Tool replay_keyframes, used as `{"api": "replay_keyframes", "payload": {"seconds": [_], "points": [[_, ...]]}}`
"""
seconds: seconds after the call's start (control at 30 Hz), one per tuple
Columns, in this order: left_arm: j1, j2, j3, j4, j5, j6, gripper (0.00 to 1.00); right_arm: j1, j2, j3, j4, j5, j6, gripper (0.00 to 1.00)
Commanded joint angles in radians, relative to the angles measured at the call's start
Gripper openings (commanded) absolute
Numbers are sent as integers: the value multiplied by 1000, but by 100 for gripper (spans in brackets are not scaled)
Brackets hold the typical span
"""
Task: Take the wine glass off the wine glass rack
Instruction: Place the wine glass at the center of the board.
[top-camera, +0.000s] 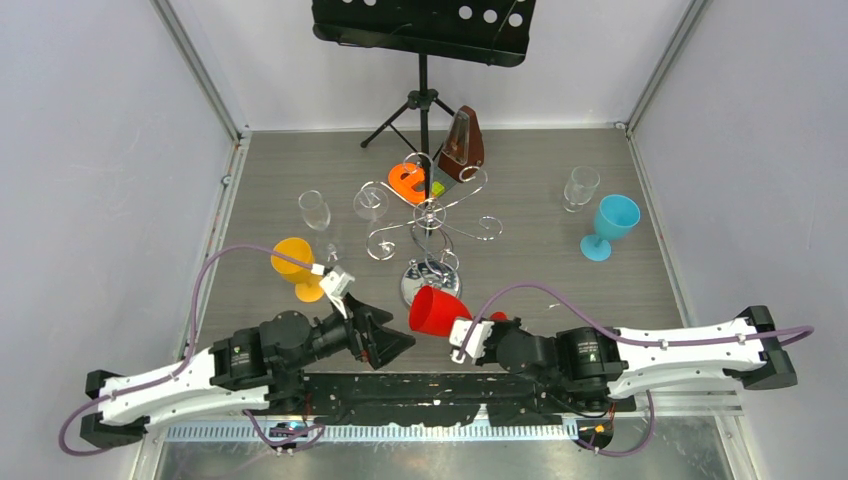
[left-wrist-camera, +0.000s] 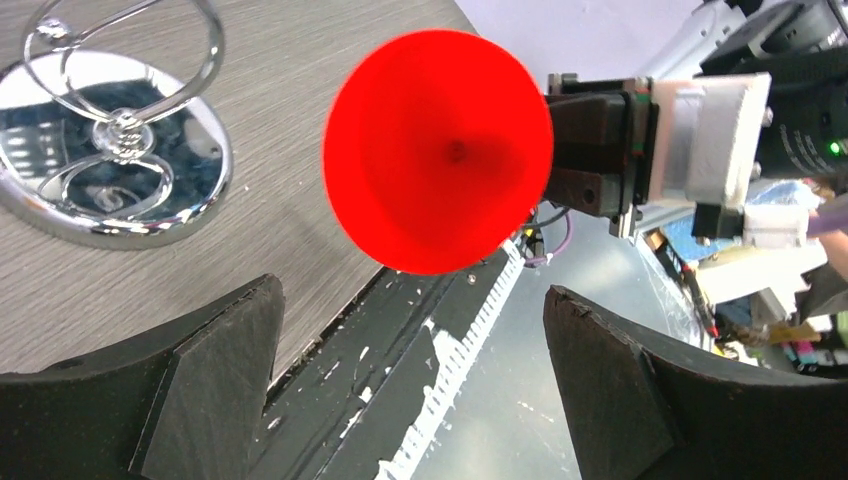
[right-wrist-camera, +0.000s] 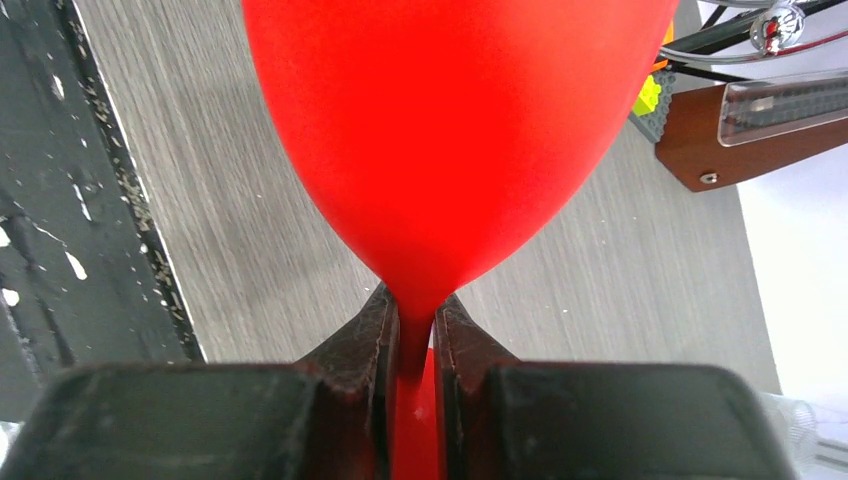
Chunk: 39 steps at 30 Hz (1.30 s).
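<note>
The foot of the red wine glass should stay free to set on the tabletop, so my left gripper next needs to grab the glass by the rim of its bowl (top-camera: 415, 309) (left-wrist-camera: 430, 268).
My right gripper (top-camera: 468, 328) is shut on the stem of a red wine glass (top-camera: 436, 310) and holds it on its side above the near table edge, its mouth toward the left arm. The bowl fills the right wrist view (right-wrist-camera: 450, 140), with the stem between the fingers (right-wrist-camera: 360, 340). The left wrist view looks into the red glass (left-wrist-camera: 440, 150). My left gripper (top-camera: 395, 343) is open and empty, just left of the glass's mouth. The chrome wine glass rack (top-camera: 430, 215) stands mid-table, its round mirror base (left-wrist-camera: 110, 150) near the glass.
An orange glass (top-camera: 297, 265) stands by the left gripper. Two clear glasses (top-camera: 315, 210) (top-camera: 370, 203) stand left of the rack. A clear glass (top-camera: 580, 187) and a blue glass (top-camera: 608, 227) stand right. A black music stand (top-camera: 423, 60), a metronome (top-camera: 463, 143) and an orange toy (top-camera: 408, 182) are behind.
</note>
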<state>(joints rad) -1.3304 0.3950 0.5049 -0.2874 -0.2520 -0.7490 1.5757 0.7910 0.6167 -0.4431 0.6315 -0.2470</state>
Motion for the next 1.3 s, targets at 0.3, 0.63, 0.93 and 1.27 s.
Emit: {"api": "replay_keyframes", "payload": {"seconds": [0.3, 0.63, 0.93, 1.27], "points": [[235, -50, -84, 124, 261, -161, 98, 7, -60, -46, 186, -12, -268, 6], [297, -37, -123, 152, 350, -210, 81, 10, -13, -27, 279, -51, -337, 6], [323, -45, -151, 154, 368, -243, 53, 42, 75, -6, 285, 7, -351, 6], [325, -66, -149, 116, 377, -241, 8, 53, 92, -5, 323, 72, -354, 6]]}}
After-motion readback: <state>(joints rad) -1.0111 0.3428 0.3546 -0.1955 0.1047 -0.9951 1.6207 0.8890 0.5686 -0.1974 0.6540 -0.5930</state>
